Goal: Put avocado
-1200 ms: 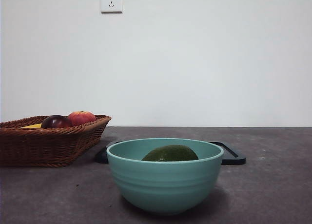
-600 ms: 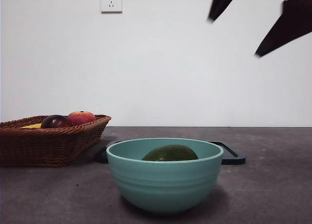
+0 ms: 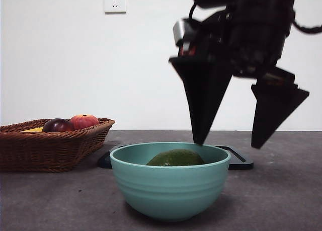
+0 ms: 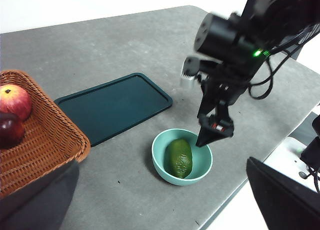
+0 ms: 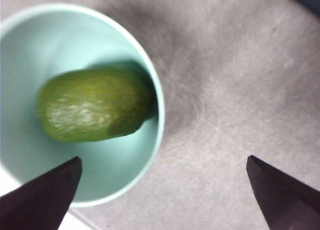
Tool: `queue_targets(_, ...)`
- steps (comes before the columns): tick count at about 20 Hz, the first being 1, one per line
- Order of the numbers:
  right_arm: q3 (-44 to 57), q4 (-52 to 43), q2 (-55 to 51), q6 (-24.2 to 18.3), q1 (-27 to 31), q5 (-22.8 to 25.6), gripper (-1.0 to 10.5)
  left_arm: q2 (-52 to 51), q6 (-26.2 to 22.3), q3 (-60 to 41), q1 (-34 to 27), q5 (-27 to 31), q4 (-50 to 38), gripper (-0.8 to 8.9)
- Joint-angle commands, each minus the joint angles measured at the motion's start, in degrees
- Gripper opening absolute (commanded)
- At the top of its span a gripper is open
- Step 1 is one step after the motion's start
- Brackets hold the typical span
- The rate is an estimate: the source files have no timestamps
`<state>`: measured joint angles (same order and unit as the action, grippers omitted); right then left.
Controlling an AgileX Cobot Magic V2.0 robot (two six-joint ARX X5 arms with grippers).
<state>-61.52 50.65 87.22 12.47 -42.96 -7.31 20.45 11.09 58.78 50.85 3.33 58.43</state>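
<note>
Next, my right gripper grabs the bowl by its rim (image 3: 221, 158) to put the bowl holding the avocado onto the tray (image 3: 241, 161).
The dark green oval avocado (image 3: 176, 158) (image 4: 179, 158) (image 5: 95, 111) lies on its side inside the teal bowl (image 3: 170, 190) (image 4: 205, 171) (image 5: 156, 97) near the table's front. My right gripper (image 3: 229, 144) (image 4: 212, 132) (image 5: 163, 160) hangs open just above the bowl's right rim. One jaw is over the bowl beside the avocado, the other outside the rim; neither touches the fruit. My left gripper (image 4: 161, 164) waits high above the table, open and holding nothing.
A dark flat tray (image 4: 114, 105) (image 3: 240, 160) lies behind the bowl. At the left, a wicker basket (image 3: 50, 150) (image 4: 35, 145) holds a red-orange fruit (image 3: 84, 121) (image 4: 15, 100) and a maroon fruit (image 3: 57, 125) (image 4: 10, 130). The table's edge runs close to the bowl.
The right arm has dropped from the upper right corner to just above the bowl, jaws spread. The avocado and the bowl have stayed put.
</note>
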Motion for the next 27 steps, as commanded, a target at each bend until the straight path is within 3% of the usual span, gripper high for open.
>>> queue_targets(1,-0.9,-0.1,2.5,0.7,-0.7,0.3,5.2,0.0,0.1,0.5,0.4,0.3,-0.8,5.57)
queue_targets(6,-0.9,-1.4,6.1,1.7,-0.8,0.2,4.9,0.0,0.0,0.5,0.4,0.3,-0.8,5.57)
queue_targets(14,-0.9,-4.6,7.9,2.3,-0.8,-2.0,0.0,0.0,-0.6,0.5,0.4,0.3,-0.8,5.57)
queue_targets(20,-3.8,-3.0,7.9,5.0,-0.3,-1.6,0.0,0.0,-1.2,0.5,0.4,0.3,-1.1,5.57)
queue_targets(27,-20.3,4.8,12.1,4.6,7.2,-0.2,0.0,0.0,-1.2,0.5,0.4,0.3,-1.2,5.57)
